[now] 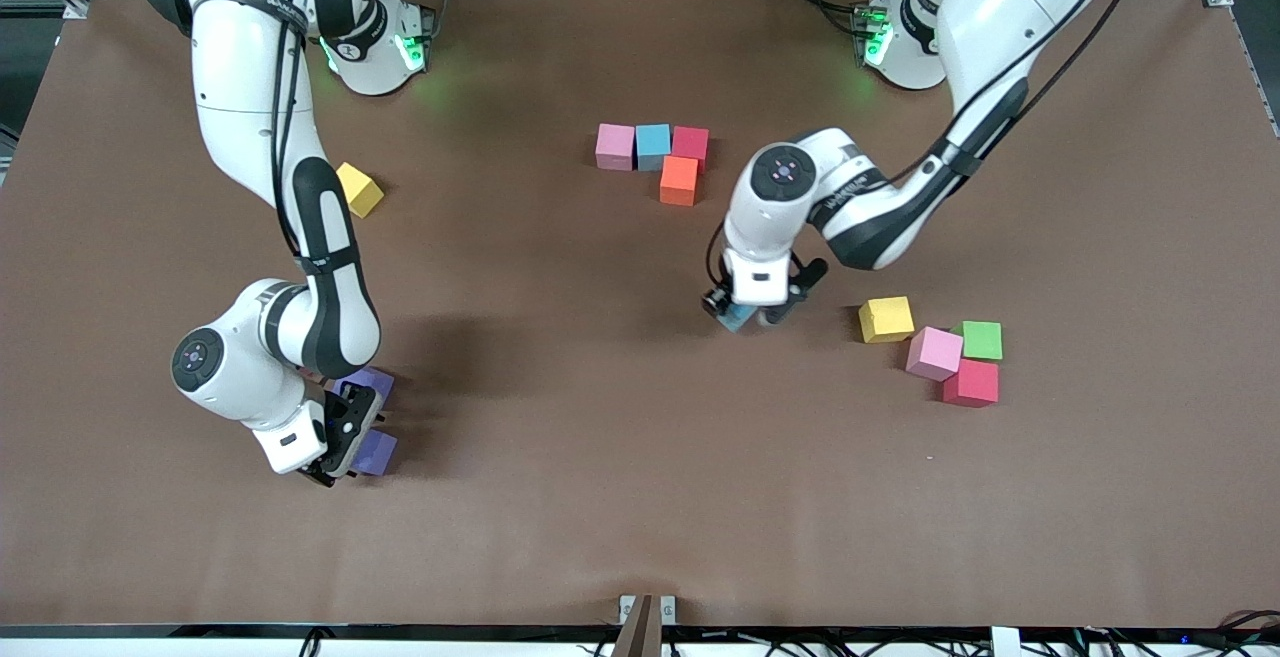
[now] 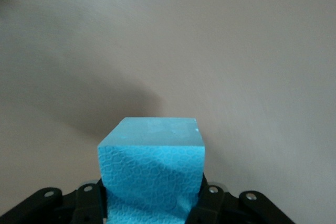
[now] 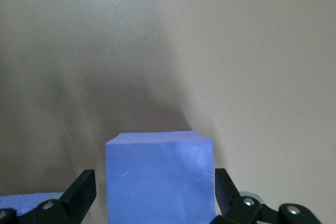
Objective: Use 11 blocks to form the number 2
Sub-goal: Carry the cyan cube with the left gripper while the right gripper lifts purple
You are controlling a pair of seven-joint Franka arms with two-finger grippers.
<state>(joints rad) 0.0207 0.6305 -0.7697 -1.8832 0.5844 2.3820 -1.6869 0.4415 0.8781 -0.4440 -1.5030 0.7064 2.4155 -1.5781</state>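
The block's far edge extends past both fingers, and one finger is between it and the second purple block. My right gripper would catch the purple block [image 1: 374, 453] if it closed now, so I should close.
My left gripper [image 1: 752, 312] is shut on a light blue block [image 1: 740, 318], low over the middle of the table; the left wrist view shows this blue block [image 2: 152, 163] pinched between the fingers of the left gripper [image 2: 152, 205]. My right gripper [image 1: 352, 445] stands open around a purple block [image 1: 378, 453] near the right arm's end. In the right wrist view this purple block [image 3: 160, 174] has a gap to the left finger of the right gripper [image 3: 156, 195] and is up against the right one. A pink block [image 1: 615, 146], a blue block [image 1: 653, 144] and a red block [image 1: 691, 143] form a row, with an orange block [image 1: 679, 180] just nearer the camera.
A second purple block [image 1: 366, 380] lies beside my right gripper. One yellow block [image 1: 358, 189] sits by the right arm. Toward the left arm's end lie a yellow block [image 1: 886, 319], a pink block [image 1: 934, 353], a red block [image 1: 970, 383] and a green cube [image 1: 981, 340].
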